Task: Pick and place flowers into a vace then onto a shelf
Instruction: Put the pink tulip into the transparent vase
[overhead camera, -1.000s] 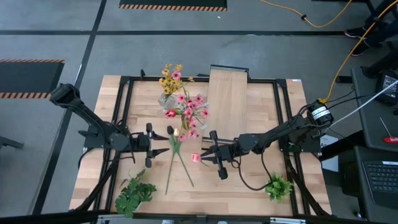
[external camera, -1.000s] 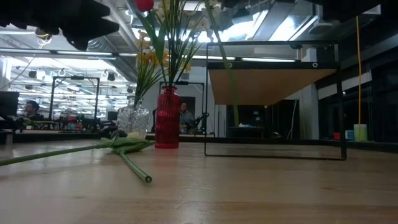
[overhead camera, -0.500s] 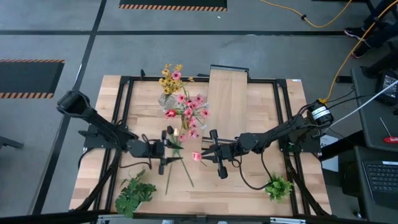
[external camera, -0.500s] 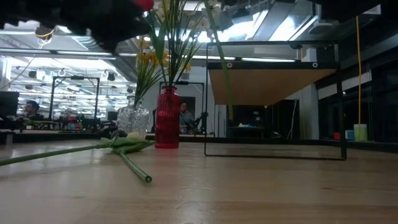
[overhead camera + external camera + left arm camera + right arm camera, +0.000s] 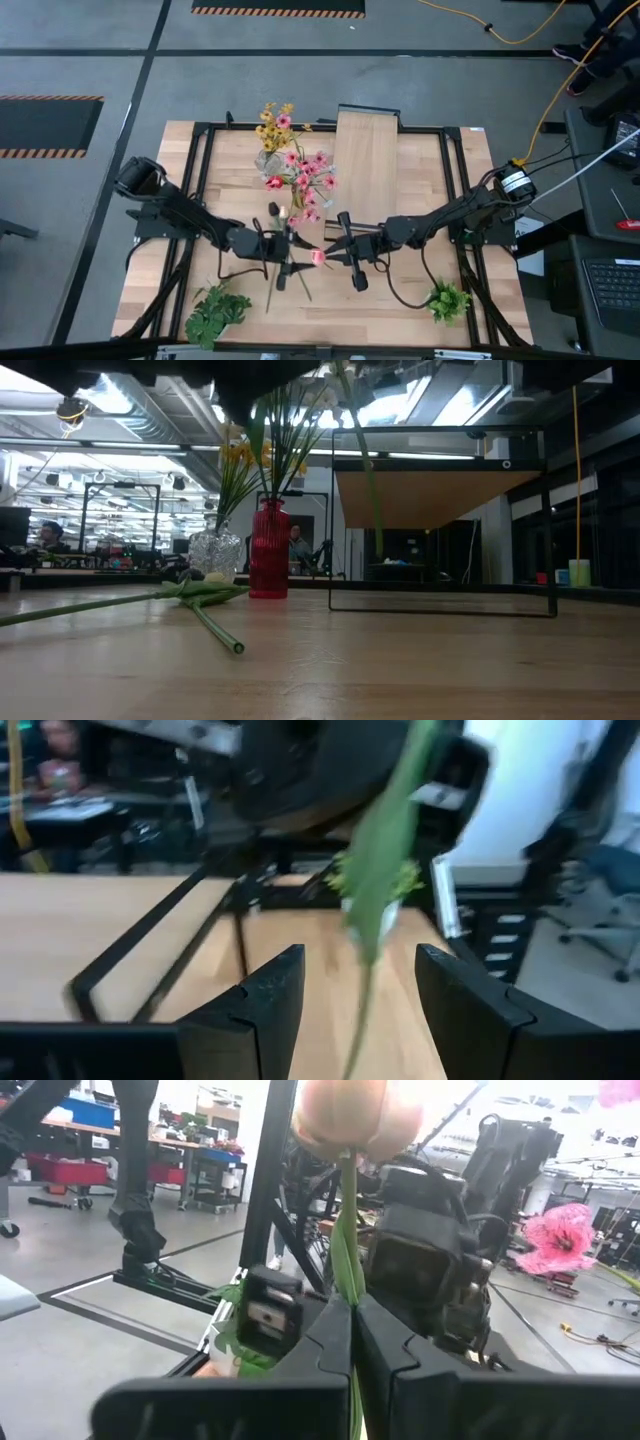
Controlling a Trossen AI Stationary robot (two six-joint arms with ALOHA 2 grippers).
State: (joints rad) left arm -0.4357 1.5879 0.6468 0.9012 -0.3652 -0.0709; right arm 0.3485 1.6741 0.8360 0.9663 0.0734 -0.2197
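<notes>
I should grab the pink tulip with my left gripper by its stem below the leaf (image 5: 362, 1015), and then I can put it into the clear vase.
A pink tulip (image 5: 345, 1115) is held up in the air by its stem, with my right gripper (image 5: 352, 1305) shut on it over the table's middle (image 5: 328, 256). My left gripper (image 5: 360, 960) is open beside it (image 5: 300, 260), one finger on each side of the tulip's green stem (image 5: 383, 850) with a gap on both sides. The clear vace (image 5: 215, 552) holds yellow flowers at the far middle (image 5: 268, 160). The shelf (image 5: 368, 150) stands to its right. Two more flowers (image 5: 285, 270) lie with their stems flat on the table. My right gripper pinches the tulip's stem (image 5: 347, 1250) a little below the blossom, between its two fingers. The fingers lie level, come from the table's right and cross the stem. The tulip stands upright, blossom above the fingers, and its stem (image 5: 368, 490) hangs below, clear of the table.
A red cylinder (image 5: 268, 550) full of pink flowers (image 5: 305, 180) stands next to the vace. Green leafy bunches lie at the near left (image 5: 215, 315) and near right (image 5: 447, 298). A dark frame (image 5: 200, 150) runs around the tabletop.
My left gripper has travelled toward the table's right edge, up to the tulip in my right gripper, and its open fingers now stand on either side of the stem. The tulip has kept still.
</notes>
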